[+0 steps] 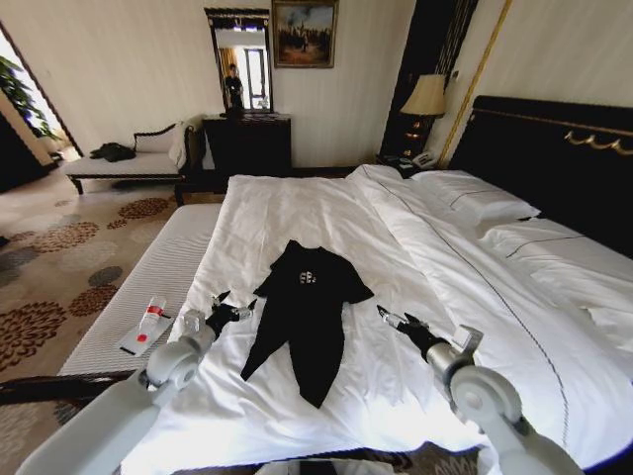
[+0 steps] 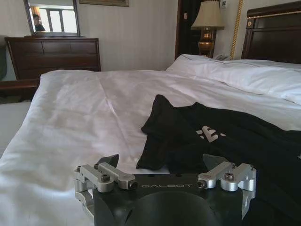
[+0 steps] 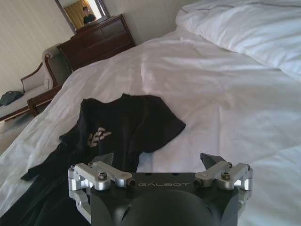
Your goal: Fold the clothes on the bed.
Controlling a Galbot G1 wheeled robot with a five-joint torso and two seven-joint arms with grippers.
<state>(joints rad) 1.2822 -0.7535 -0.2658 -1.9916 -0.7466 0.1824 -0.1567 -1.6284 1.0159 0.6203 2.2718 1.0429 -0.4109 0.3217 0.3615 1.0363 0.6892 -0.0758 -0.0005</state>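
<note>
My right gripper should grab the black T-shirt by its hem next. Then it can spread the bunched lower part flat for folding.
The clothes are one black T-shirt (image 1: 305, 307) lying on the white bed (image 1: 297, 213), collar toward the far side, small white lettering on the chest, lower part bunched into narrow tails. My left gripper (image 1: 229, 305) hovers open just off the shirt's left sleeve, with nothing between its fingers. In the left wrist view the open gripper (image 2: 162, 162) faces the T-shirt (image 2: 225, 136). My right gripper (image 1: 391, 317) stands open beside the shirt's right side, a short gap away. The right wrist view has that gripper (image 3: 157, 159) low over the duvet, facing the T-shirt (image 3: 127, 122).
A long white ribbed bench (image 1: 148, 287) runs along the bed's left side with a small white and red packet (image 1: 146, 325) on it. Pillows (image 1: 475, 198) and a dark headboard (image 1: 554, 148) are at the right. A dresser (image 1: 247, 143) and chaise (image 1: 129, 163) stand beyond.
</note>
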